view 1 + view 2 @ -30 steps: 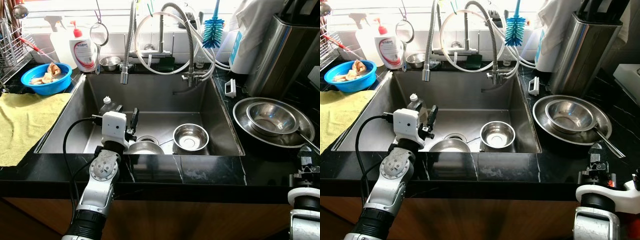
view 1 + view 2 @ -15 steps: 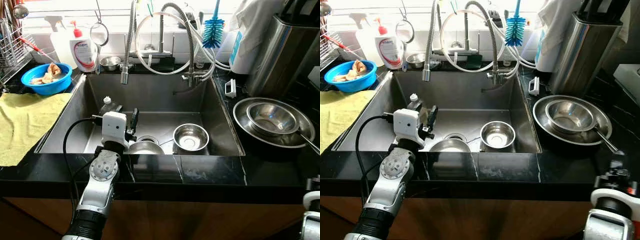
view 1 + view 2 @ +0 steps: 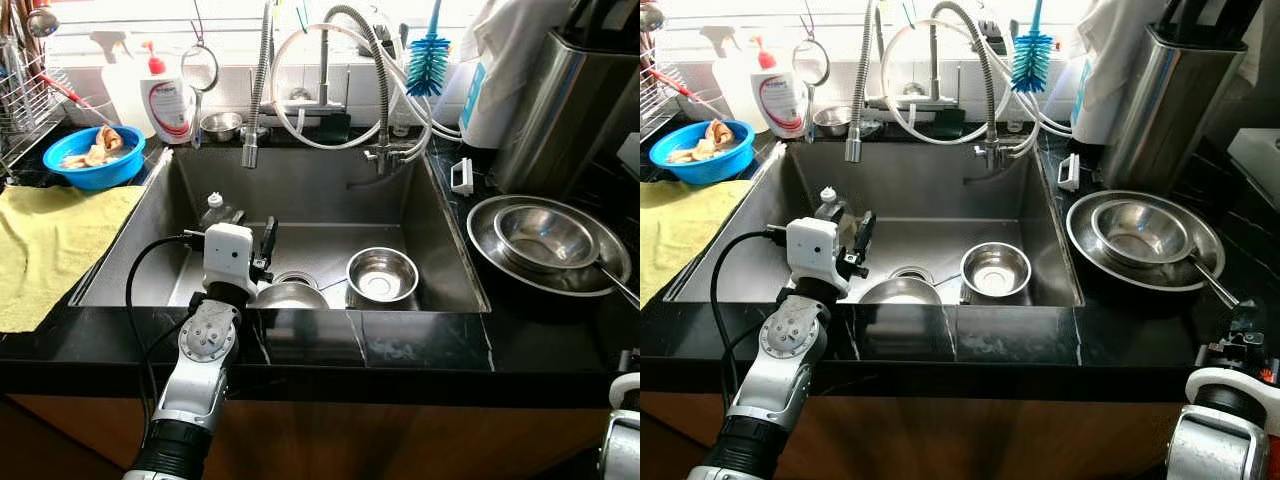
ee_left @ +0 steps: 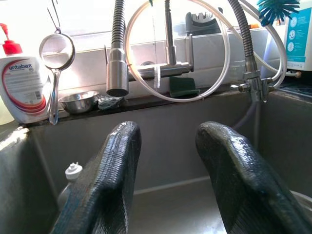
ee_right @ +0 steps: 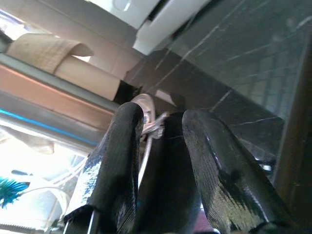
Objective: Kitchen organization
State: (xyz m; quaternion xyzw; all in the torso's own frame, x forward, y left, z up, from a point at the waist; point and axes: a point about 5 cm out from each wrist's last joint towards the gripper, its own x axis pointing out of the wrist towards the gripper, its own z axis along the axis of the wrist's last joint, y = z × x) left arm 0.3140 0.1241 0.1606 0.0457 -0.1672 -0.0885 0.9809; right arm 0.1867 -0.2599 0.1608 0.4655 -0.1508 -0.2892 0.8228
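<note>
The robot's right gripper needs to grab the metal spoon by its thin handle next, to move it into the steel sink.
My left gripper [image 3: 247,243] hangs open inside the steel sink [image 3: 440,250], near its front left, with nothing between its fingers [image 4: 119,146]. Just right of it an upright steel bowl [image 3: 288,296] sits by the drain. A second steel bowl [image 3: 381,275] sits upright beside that. A small bottle with a white cap [image 3: 214,209] stands behind the gripper. On the right counter two steel bowls [image 3: 545,240] are stacked, with a spoon handle [image 3: 617,284] sticking out. My right gripper [image 3: 1243,326] is low at the counter's front right corner, slightly open and holding nothing.
A blue bowl [image 3: 95,158] with scraps and a yellow cloth [image 3: 50,240] lie on the left counter. A soap bottle [image 3: 168,100], a strainer [image 3: 199,68], a small steel bowl [image 3: 220,125] and the tap hoses [image 3: 330,80] line the back. A steel knife block [image 3: 570,100] stands at the right.
My right gripper has moved sideways from beside the stacked bowls toward the counter's front right corner. The left arm has stayed still.
</note>
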